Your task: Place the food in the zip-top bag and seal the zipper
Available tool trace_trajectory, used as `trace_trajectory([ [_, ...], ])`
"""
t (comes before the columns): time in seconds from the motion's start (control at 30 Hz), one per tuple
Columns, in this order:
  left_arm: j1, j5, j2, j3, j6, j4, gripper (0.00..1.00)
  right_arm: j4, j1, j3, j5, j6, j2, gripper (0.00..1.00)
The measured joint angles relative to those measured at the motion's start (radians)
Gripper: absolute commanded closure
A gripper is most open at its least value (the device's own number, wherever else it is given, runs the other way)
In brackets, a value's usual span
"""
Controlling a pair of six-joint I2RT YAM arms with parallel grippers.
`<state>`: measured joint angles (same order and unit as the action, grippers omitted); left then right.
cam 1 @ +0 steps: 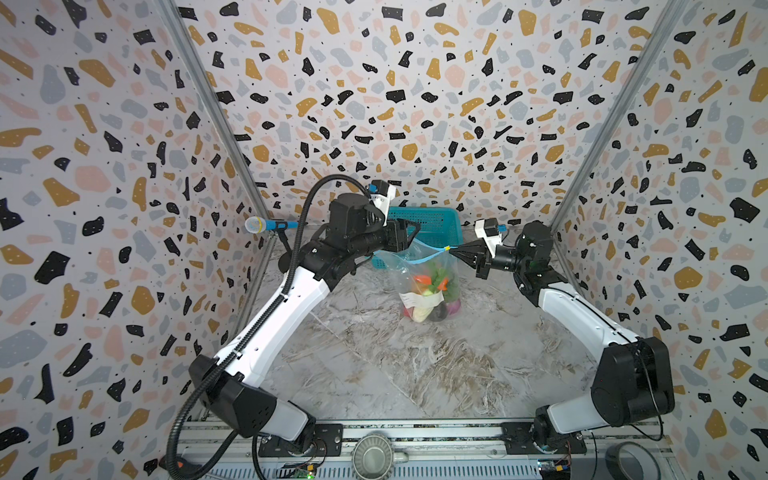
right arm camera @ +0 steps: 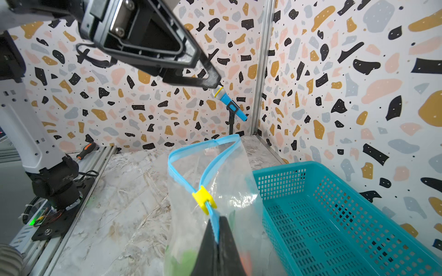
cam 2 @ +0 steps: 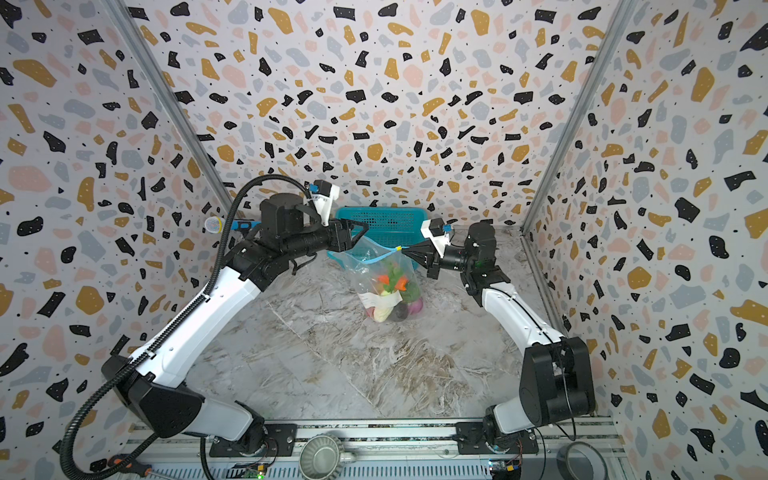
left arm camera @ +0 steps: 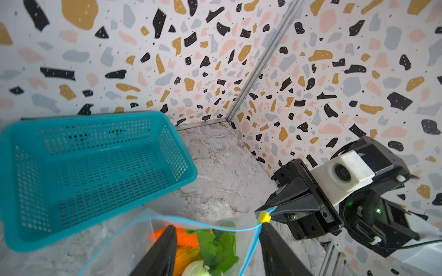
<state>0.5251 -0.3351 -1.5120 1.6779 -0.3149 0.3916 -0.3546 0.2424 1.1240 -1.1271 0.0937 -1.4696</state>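
I should grab the yellow slider with my left gripper next. It can then pull the zipper sealed while my right gripper holds the zipper end.
The clear zip-top bag hangs upright with its bottom on the marble floor. The food, orange, green, white and purple pieces, lies inside it. My right gripper is shut on the end of the blue zipper, just past the yellow slider. The zipper's two strips stand apart in a loop, so the mouth is open. My left gripper hovers open over the mouth's left side, holding nothing.
A teal mesh basket stands right behind the bag at the back wall. A blue toy microphone on a stand is at the back left. A screwdriver and a tape roll lie by the front rail.
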Motion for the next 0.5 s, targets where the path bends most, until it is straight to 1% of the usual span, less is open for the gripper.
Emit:
trace_trajectory([
  [0.1,0.017,-0.024,-0.068,0.070,0.129,0.046,0.41,0.083,-0.009,0.046,-0.030,0.037,-0.015,1.00],
  [0.17,0.048,-0.027,-0.116,0.115,0.224,0.085,0.42,0.147,-0.024,0.084,-0.050,0.052,-0.035,1.00],
  [0.27,0.096,-0.039,-0.186,0.190,0.325,0.145,0.42,0.225,-0.051,0.136,-0.074,0.061,-0.069,1.00],
  [0.4,0.140,-0.049,-0.238,0.257,0.396,0.172,0.41,0.285,-0.075,0.164,-0.097,0.059,-0.094,1.00],
  [0.5,0.157,-0.032,-0.251,0.290,0.429,0.180,0.41,0.331,-0.084,0.188,-0.107,0.053,-0.108,1.00],
])
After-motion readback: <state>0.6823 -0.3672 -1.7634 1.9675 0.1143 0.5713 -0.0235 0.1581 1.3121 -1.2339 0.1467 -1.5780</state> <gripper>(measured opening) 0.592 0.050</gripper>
